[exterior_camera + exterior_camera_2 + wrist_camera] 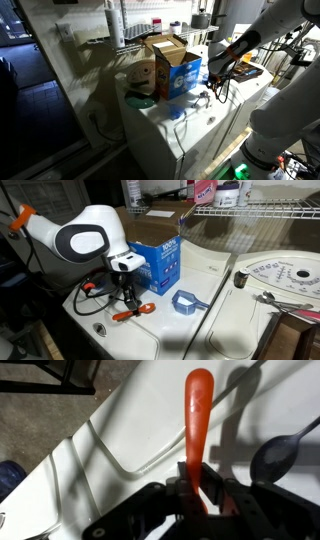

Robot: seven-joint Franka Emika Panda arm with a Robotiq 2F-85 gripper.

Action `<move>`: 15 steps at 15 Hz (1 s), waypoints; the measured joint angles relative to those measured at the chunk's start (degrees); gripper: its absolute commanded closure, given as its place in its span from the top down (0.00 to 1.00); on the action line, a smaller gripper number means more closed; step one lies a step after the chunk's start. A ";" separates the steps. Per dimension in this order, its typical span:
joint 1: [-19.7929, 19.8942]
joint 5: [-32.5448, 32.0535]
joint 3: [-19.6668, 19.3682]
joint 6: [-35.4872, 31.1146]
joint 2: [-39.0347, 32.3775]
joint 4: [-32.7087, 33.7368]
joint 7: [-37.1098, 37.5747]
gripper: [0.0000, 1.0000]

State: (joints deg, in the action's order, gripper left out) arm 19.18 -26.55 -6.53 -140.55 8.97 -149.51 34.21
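A gap separates the orange handle [198,410] from its shadow on the white top; I should move it about 10 cm across, toward the blue box, and lower it about 3 cm before opening my gripper.
My gripper [197,492] is shut on a long orange handle [198,410], which sticks out ahead of the jaws over the white appliance top [130,420]. In both exterior views the gripper [126,288] [216,78] hangs low over that white top [160,330], just beside a blue carton [160,262] [181,75]. The orange tool [131,311] is held a little above the white surface. A dark spoon [285,452] lies on the white top to the right of the handle.
A small blue scoop-like cup [186,302] [177,113] lies on the white top near the carton. The carton's cardboard flaps stand open. A wire shelf [262,211] holds bottles above. A rounded white control panel is on the adjoining surface.
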 measured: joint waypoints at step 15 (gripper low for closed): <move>-3.00 1.04 -2.56 -1.94 -9.78 9.28 2.09 0.04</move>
State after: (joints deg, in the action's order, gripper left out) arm 16.18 -25.50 -9.09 -142.49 -0.81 -140.23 36.30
